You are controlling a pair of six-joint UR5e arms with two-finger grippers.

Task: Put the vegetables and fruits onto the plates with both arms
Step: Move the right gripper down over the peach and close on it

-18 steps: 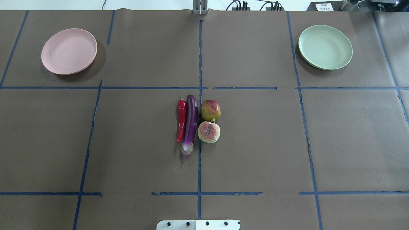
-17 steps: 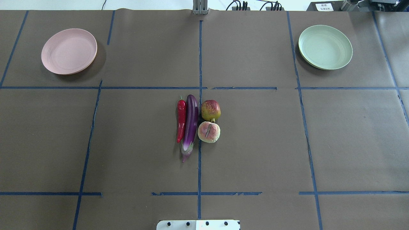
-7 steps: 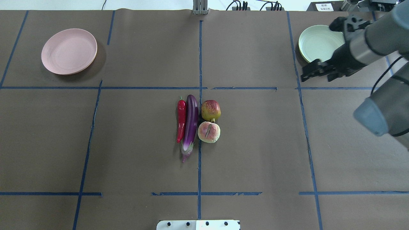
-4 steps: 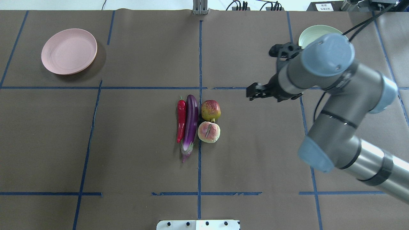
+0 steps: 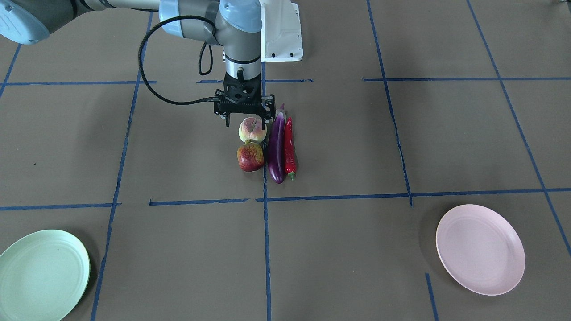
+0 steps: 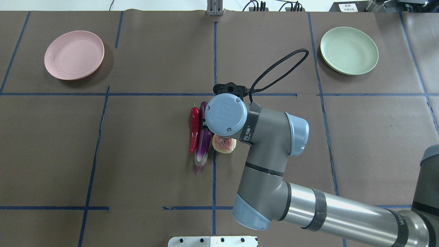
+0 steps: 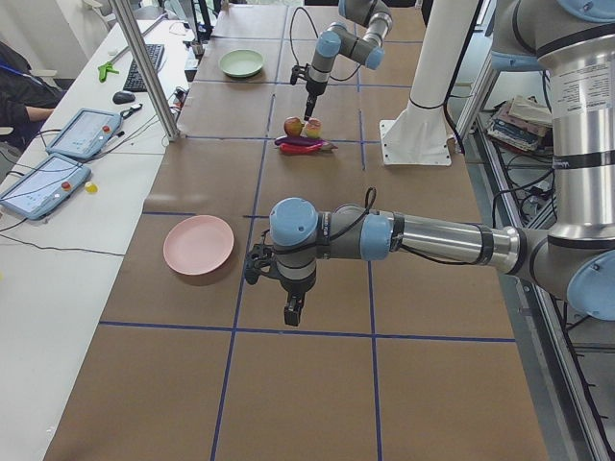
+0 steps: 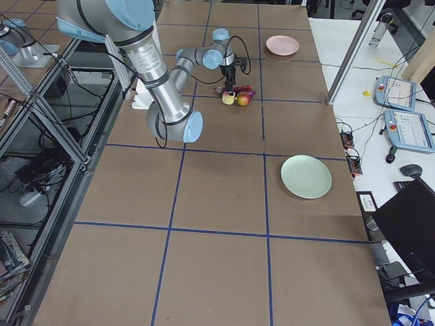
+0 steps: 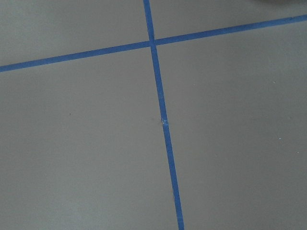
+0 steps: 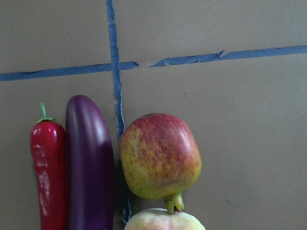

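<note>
I will set the pale yellow-pink peach on a plate (image 5: 43,273), so I should next pick up the peach with my right gripper around its plump round body (image 5: 251,129).
The peach (image 5: 252,129), the pomegranate (image 5: 250,157), the purple eggplant (image 5: 276,147) and the red chili (image 5: 289,145) lie close together at the table's middle. My right gripper (image 5: 248,119) is open and hangs just above the peach, one finger on each side. Its wrist hides the pomegranate in the overhead view. The right wrist view shows the pomegranate (image 10: 160,155), the eggplant (image 10: 89,163) and the chili (image 10: 47,167). The pink plate (image 6: 74,55) and the green plate (image 6: 349,50) are empty. My left gripper (image 7: 293,309) hovers over bare table near the pink plate; I cannot tell if it is open.
Blue tape lines divide the brown table cover. The white base block (image 5: 281,31) stands at the robot's edge. The right arm's black cable (image 6: 281,70) loops out beyond the wrist. Tablets (image 7: 43,182) lie on the side bench.
The right arm came in from the right, swept past the green plate and now holds its gripper over the fruits. The produce and the plates have not moved.
</note>
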